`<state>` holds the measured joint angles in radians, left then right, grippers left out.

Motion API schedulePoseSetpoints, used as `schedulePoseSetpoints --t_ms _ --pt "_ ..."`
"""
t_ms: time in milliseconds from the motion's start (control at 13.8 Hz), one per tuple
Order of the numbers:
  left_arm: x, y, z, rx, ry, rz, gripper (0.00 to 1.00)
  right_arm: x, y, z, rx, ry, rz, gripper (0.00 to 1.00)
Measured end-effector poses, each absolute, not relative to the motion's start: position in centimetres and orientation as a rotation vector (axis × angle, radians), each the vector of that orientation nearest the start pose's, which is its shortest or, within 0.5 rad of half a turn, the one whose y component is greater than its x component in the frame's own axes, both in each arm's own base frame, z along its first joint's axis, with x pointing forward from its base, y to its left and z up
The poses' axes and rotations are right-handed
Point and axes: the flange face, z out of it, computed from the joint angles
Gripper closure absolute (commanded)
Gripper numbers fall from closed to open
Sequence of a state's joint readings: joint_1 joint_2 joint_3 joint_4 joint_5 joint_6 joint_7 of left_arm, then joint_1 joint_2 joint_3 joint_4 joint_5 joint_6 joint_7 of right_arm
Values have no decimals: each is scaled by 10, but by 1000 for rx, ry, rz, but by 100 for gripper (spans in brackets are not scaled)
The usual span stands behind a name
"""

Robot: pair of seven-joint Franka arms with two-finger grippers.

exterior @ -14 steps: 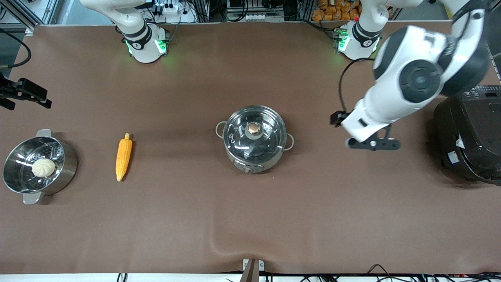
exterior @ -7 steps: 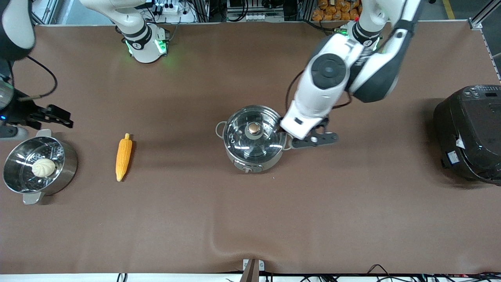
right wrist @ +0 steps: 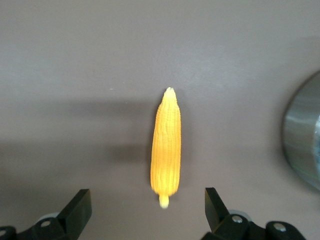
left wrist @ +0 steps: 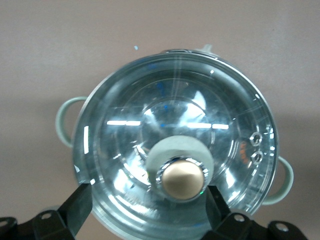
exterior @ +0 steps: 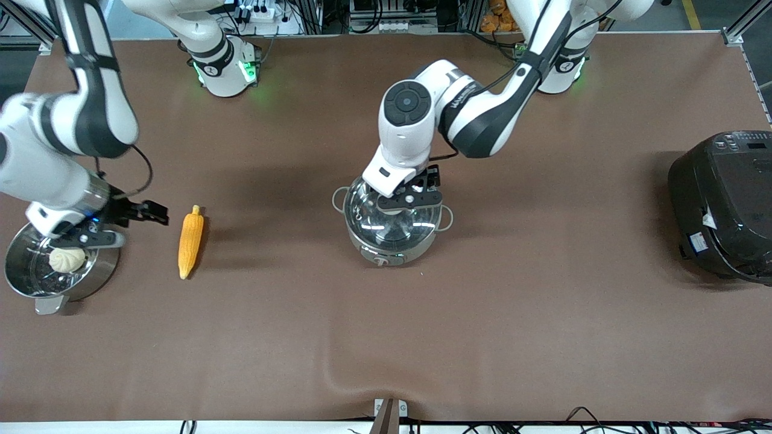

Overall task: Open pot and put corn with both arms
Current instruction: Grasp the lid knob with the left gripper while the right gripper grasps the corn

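My left gripper's open fingers are above the copper knob's middle and short of it, so they must lower there before closing.
The steel pot (exterior: 391, 232) stands mid-table with its glass lid (left wrist: 175, 135) on. My left gripper (exterior: 410, 199) hangs open over the lid and hides the knob in the front view. In the left wrist view the copper knob (left wrist: 182, 179) sits between the open fingers (left wrist: 77, 207), closer to one of them, and the gripper (left wrist: 147, 215) holds nothing. The corn (exterior: 190, 241) lies flat toward the right arm's end. My right gripper (exterior: 90, 239) is open and empty in the air beside it. In the right wrist view the corn (right wrist: 166, 147) lies just ahead of the gripper (right wrist: 146, 210).
A steel steamer pot (exterior: 102, 265) holding a pale bun (exterior: 67, 259) stands at the right arm's end, close beside the corn; its rim (right wrist: 302, 135) shows in the right wrist view. A large black rice cooker (exterior: 724, 205) stands at the left arm's end.
The left arm swung from the rice cooker's end to over the pot lid. The right arm came in from the table's edge to beside the corn. Pot and corn have not moved.
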<state>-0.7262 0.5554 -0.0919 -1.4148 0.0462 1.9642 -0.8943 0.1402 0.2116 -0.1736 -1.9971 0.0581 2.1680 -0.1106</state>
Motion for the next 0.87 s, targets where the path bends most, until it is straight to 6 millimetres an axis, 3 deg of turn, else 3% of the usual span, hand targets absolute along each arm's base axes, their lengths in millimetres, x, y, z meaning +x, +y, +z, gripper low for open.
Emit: schedulePoseSetpoints --t_ms 290,652,870 --pt "494 -524 358 -3161 -103 -47 0 593 -13 279 -3149 -88 132 0" --pt "488 -532 350 -3137 -68 -78 0 593 -17 237 -3162 -95 168 0" --pt "486 -534 348 -3131 -54 -84 0 589 -29 199 -3173 -69 195 3"
